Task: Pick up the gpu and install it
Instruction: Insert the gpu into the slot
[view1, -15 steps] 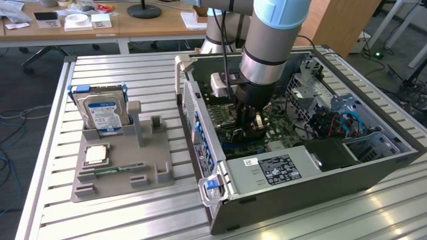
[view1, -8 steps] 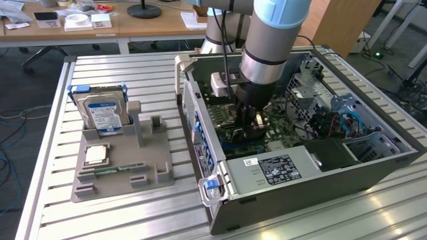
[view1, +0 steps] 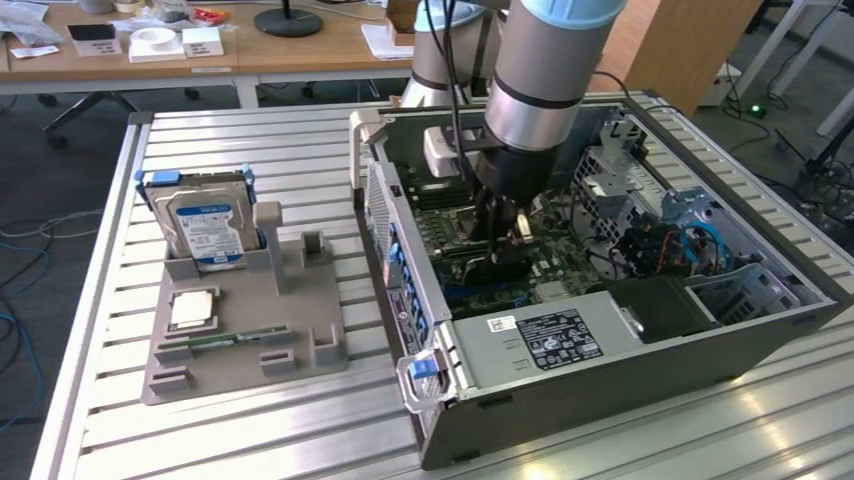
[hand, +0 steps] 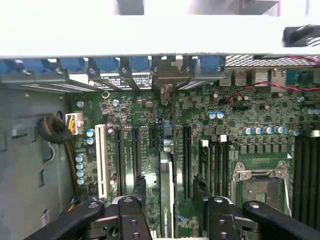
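The robot needs to install the GPU on the green motherboard, so its gripper should next hold the GPU by its exposed long edge (hand: 167, 192).
The gpu (hand: 166, 200) stands edge-on as a slim strip on the green motherboard (hand: 200, 115), in line with one of the long black expansion slots. My gripper (hand: 169, 186) straddles it, and a gap shows between the card and each of the black fingers (hand: 139, 187). The gripper is open and grips nothing. In the exterior view the gripper (view1: 501, 250) reaches straight down into the open computer case (view1: 601, 350), low over the motherboard.
Case walls, drive cages and blue cables (view1: 694, 240) crowd the arm. The CPU socket (hand: 260, 187) and a white slot (hand: 101, 160) flank the card. On the exterior view's left, a grey holder (view1: 247, 350) carries a hard drive (view1: 207, 225) and a memory stick (view1: 220, 341).
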